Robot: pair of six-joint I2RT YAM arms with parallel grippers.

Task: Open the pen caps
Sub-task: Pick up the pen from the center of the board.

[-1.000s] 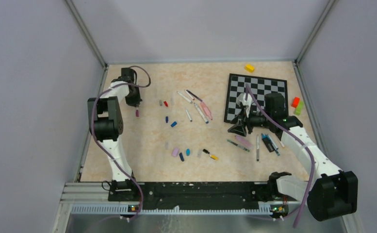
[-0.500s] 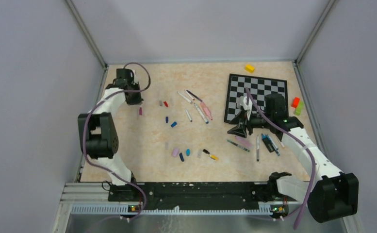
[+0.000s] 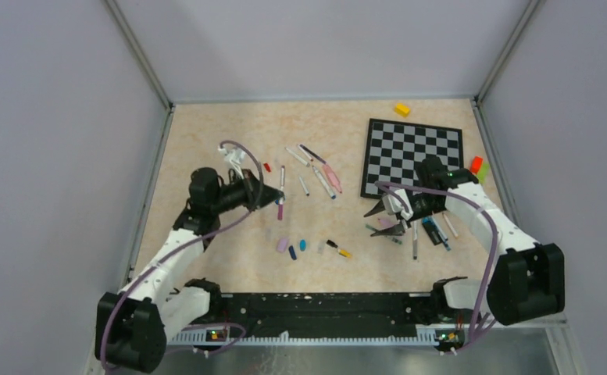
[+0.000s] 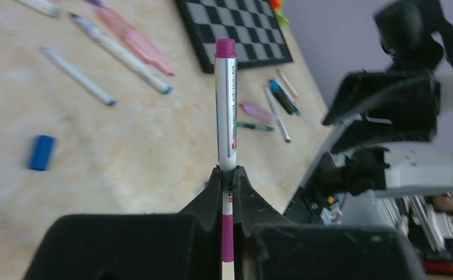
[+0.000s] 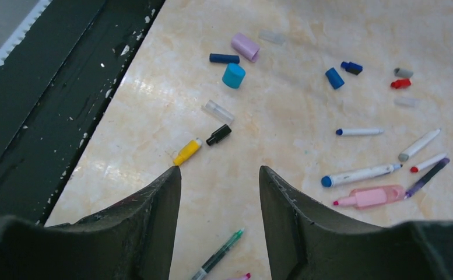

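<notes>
I should grab the pen by its white body [image 4: 226, 109] with my right gripper next, so the magenta cap [image 4: 225, 48] stays free for my left gripper to open.
My left gripper [image 4: 227, 172] is shut on a thin white pen [image 4: 226, 105] with a magenta cap [image 4: 225, 48] at its far end. The pen hangs above the middle of the table, where the left gripper [image 3: 273, 194] holds the pen [image 3: 281, 183] crosswise. My right gripper [image 5: 219, 169] is open and empty, well above the table. In the top view the right gripper [image 3: 380, 222] is beside a cluster of pens [image 3: 429, 230]. Loose pen caps lie ahead of it: lilac [image 5: 245, 46], navy [image 5: 224, 58], blue [image 5: 233, 76], clear [image 5: 218, 111], black [image 5: 218, 135] and red [image 5: 400, 83].
A chessboard [image 3: 413, 148] lies at the back right, with a yellow block [image 3: 401, 109] behind it and a red block [image 3: 476, 164] at its right. A green pen [image 5: 218, 256] lies under the right jaws. A pink highlighter [image 5: 369, 196] and several uncapped pens lie mid-table. A yellow piece [image 5: 187, 151] sits near the left fingertip.
The left arm has swung from the far left corner to the table's middle with the pen in its shut jaws. The right gripper has come off the chessboard edge toward me and opened slightly wider.
</notes>
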